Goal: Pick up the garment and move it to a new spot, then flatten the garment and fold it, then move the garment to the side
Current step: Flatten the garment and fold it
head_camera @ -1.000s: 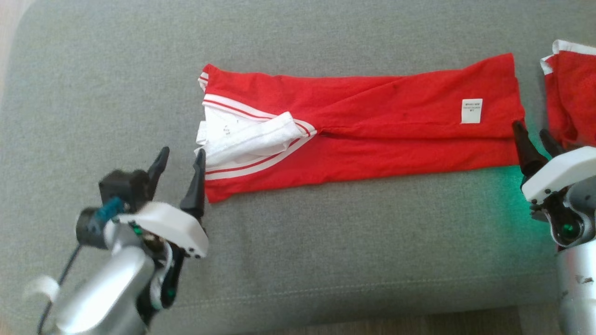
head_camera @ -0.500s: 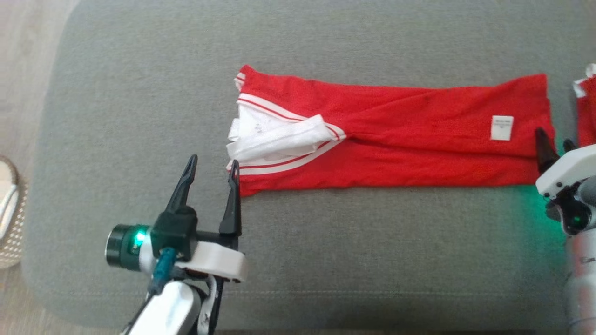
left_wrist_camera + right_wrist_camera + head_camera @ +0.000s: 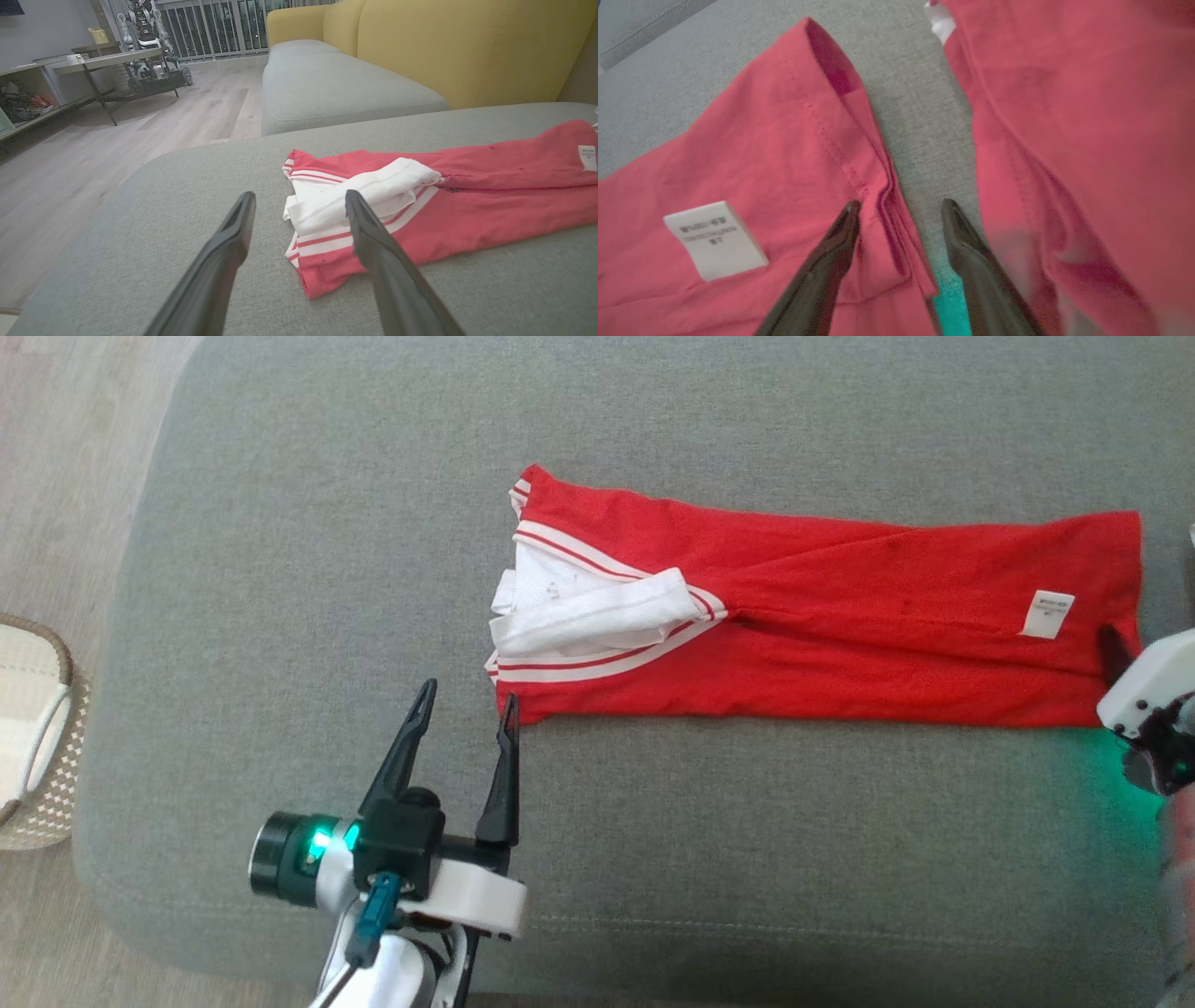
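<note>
The garment's layers stand up at its bunched hem edge while the long red band (image 3: 885,622) lies flat, so my right gripper will grip the garment by that edge next.
A red garment (image 3: 840,616) with a white collar and white stripes lies folded into a long band on the grey cushion (image 3: 308,569). Its collar end (image 3: 355,196) points left, its hem with a white label (image 3: 1046,613) points right. My left gripper (image 3: 465,709) is open just off the garment's near left corner, one fingertip close to the cloth. In the right wrist view my right gripper (image 3: 901,207) is open, its fingers straddling the layered hem edge (image 3: 887,186) beside the label (image 3: 714,238). One right fingertip shows in the head view.
A second red cloth (image 3: 1078,116) lies just right of the hem, with a strip of cushion between. A woven basket (image 3: 33,728) stands on the wooden floor at left. A yellow sofa back (image 3: 467,42) rises behind the cushions.
The head camera has swung, shifting the whole scene rightward. My left gripper has turned upright beside the garment's near left corner. The right gripper holds at the hem, open.
</note>
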Controlling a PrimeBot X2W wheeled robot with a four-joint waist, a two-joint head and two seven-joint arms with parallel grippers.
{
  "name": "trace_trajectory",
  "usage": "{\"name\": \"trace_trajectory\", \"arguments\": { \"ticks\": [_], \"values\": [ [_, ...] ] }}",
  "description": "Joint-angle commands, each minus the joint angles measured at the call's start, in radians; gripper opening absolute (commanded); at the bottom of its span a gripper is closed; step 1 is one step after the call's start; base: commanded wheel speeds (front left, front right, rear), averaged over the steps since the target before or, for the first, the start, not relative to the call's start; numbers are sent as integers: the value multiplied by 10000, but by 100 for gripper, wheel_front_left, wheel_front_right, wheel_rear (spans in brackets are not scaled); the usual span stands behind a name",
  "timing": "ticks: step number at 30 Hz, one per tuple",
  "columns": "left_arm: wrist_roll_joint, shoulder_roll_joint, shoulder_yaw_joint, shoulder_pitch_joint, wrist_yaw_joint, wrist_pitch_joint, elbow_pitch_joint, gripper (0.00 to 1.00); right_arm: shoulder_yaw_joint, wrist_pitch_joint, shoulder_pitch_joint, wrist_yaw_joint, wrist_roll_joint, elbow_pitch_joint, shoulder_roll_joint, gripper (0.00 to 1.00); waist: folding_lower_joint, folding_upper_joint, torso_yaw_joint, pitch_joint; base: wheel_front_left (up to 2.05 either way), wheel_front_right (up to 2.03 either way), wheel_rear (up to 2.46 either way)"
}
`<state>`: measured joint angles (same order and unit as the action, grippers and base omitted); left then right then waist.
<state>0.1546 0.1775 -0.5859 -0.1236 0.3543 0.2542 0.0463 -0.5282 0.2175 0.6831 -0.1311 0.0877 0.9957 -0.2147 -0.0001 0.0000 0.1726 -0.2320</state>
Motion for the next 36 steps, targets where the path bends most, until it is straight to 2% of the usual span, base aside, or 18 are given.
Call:
{"name": "trace_trajectory", "arguments": {
  "ticks": [1, 2, 3, 13, 20, 26, 30, 36],
  "values": [
    [-125, -23, 450, -105, -41, 76, -240, 100, 304, 303, -34, 4, -5, 196, 211, 25, 1, 0, -22, 1, 0, 0, 0],
    [-156, -51, 497, -105, -81, 76, -232, 100, 376, 285, -21, 4, 17, 233, 203, 2, 1, 0, -37, -1, 0, 0, 0],
    [-187, -81, 543, -106, -120, 76, -225, 100, 442, 262, -24, 4, 23, 273, 169, 0, 1, 0, -53, -1, 0, 0, 0],
    [-339, -347, 986, 77, -459, 76, -41, 100, 1360, -325, 492, 4, 546, -154, -170, 0, 1, 0, -360, 221, 0, 0, 0],
    [-461, -466, 1161, 202, -706, 76, 41, 100, 2077, -220, 812, 4, 721, -1021, -987, 0, 1, 0, -576, 455, 0, 0, 0],
    [-553, -565, 1223, 315, -837, 76, 74, 100, 2426, 61, 885, 4, 382, -1910, -1507, 0, 1, 0, -671, 655, 0, 0, 0],
    [-603, -637, 1274, 427, -912, 76, 125, 100, 2929, 613, 811, 4, 450, -2913, -1285, 0, 1, 0, -721, 801, 0, 0, 0],
    [-583, -760, 1270, 493, -1126, 76, 452, 100, 4225, 1669, 196, 4, 968, -4827, -662, 0, 1, 0, -657, 1020, 0, 0, 0]
  ]
}}
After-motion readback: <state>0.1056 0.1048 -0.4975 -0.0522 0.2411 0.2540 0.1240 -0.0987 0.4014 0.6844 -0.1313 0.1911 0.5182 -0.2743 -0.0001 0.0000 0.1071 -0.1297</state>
